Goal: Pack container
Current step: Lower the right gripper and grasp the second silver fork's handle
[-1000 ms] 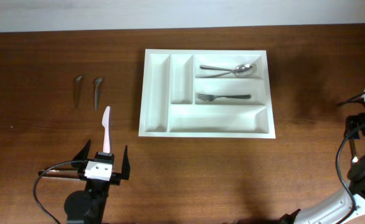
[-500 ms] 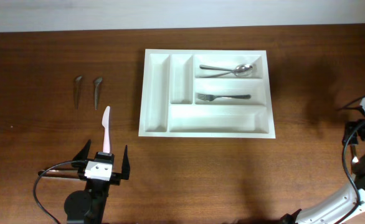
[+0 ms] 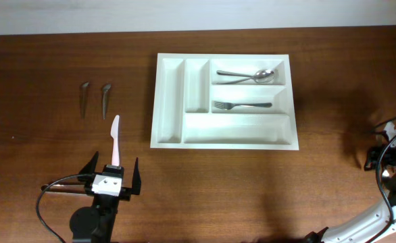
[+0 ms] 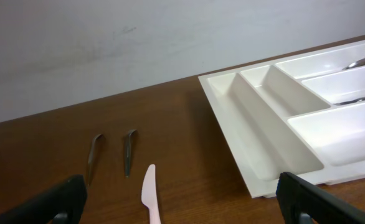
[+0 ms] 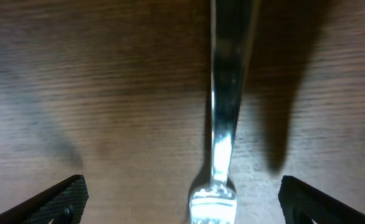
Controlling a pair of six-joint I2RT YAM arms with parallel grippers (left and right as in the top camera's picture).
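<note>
The metal fork should go lengthwise into the container's middle section, so my right gripper should next grip the fork's narrow neck (image 5: pixel 220 163).
The white container (image 3: pixel 222 57) stands mid-table, with a spoon (image 3: pixel 252 74) in its top long compartment and a fork (image 3: pixel 242 104) in the middle one. It also shows in the left wrist view (image 4: pixel 257 146). A pink plastic knife (image 3: pixel 115 135) lies on the table left of it. My left gripper (image 3: pixel 114 166) is open at the knife's handle end, and the knife (image 4: pixel 150 199) lies between its fingers (image 4: pixel 182 205). My right gripper (image 3: pixel 382 155) is at the far right edge, open (image 5: pixel 179 186), low over a metal fork (image 5: pixel 223 124) that lies between its fingers.
Two small dark metal utensils (image 3: pixel 84 98) (image 3: pixel 106 96) lie side by side at the far left, beyond the knife. They also show in the left wrist view (image 4: pixel 93 155) (image 4: pixel 128 152). A pale wall runs behind the table's far edge.
My right gripper has moved toward the table's front edge at the far right. The left gripper, the knife and the container have not moved.
</note>
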